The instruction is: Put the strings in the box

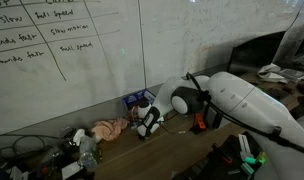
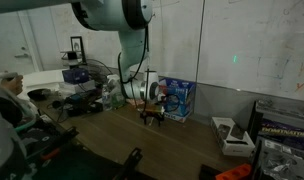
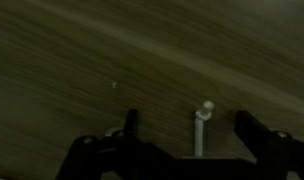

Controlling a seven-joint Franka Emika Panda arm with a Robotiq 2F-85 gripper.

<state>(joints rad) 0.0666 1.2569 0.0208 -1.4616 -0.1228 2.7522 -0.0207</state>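
Note:
My gripper should close on the strings now. The thin white piece of the strings is between my spread fingers near its knotted end, so my fingers would catch the strings if I closed now.
My gripper (image 3: 189, 125) is open, its two dark fingers (image 3: 132, 124) spread wide low over the wooden table (image 3: 82, 70). A thin white strand of the strings (image 3: 200, 128) with a knotted tip runs straight between the fingers and touches neither. In both exterior views the gripper (image 1: 147, 124) (image 2: 152, 112) hangs just above the tabletop. The small blue box (image 1: 139, 100) (image 2: 178, 96) stands close behind it against the wall. The rest of the strings cannot be made out in the exterior views.
A pinkish-tan cloth lump (image 1: 107, 130) lies on the table beside the gripper. Cables and clutter (image 1: 80, 150) crowd the table's front corner. A whiteboard wall (image 1: 82, 50) runs along the back. A small white box (image 2: 232, 134) and a dark printed box (image 2: 282, 126) sit further along.

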